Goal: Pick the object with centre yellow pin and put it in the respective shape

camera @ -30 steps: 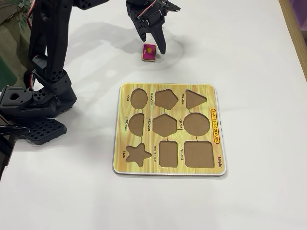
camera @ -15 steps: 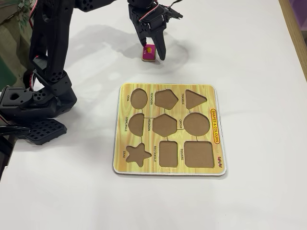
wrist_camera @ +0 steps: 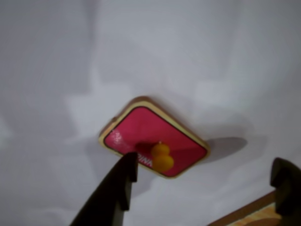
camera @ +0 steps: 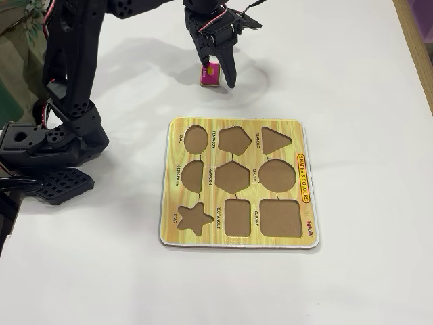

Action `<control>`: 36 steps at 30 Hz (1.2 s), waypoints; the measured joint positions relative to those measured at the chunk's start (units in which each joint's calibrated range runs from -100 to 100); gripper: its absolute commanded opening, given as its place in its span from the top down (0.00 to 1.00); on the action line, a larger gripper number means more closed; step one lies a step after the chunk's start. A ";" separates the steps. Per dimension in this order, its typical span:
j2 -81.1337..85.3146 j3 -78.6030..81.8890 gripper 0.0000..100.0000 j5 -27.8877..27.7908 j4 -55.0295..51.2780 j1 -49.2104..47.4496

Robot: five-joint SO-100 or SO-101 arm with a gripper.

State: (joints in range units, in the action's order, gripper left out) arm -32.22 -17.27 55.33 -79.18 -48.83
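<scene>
I will grab the pink rectangle piece by its yellow centre pin (wrist_camera: 162, 157) next, to put it in its matching shape.
A pink rounded-rectangle piece (wrist_camera: 150, 139) with a yellow centre pin (wrist_camera: 162, 157) lies flat on the white table. It also shows in the fixed view (camera: 209, 74), small, beyond the board's far edge. My gripper (wrist_camera: 204, 172) is open, its black fingers (wrist_camera: 123, 176) spread wide; the left finger is just in front of the piece, the right one well off to the side. In the fixed view the gripper (camera: 215, 73) hangs over the piece. The wooden shape board (camera: 238, 183) with empty cut-outs lies in the middle of the table.
The arm's black base (camera: 47, 156) stands at the left in the fixed view. A corner of the board (wrist_camera: 254, 214) shows at the wrist view's bottom right. The table's right edge (camera: 413, 40) runs along the far right.
</scene>
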 measured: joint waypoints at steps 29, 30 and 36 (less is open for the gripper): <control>0.00 0.00 0.84 0.00 0.00 0.75; 0.00 0.00 0.84 0.00 0.00 0.84; 0.00 0.00 0.88 0.00 0.00 1.03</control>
State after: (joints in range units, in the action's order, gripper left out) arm -32.22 -17.27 55.33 -79.18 -47.80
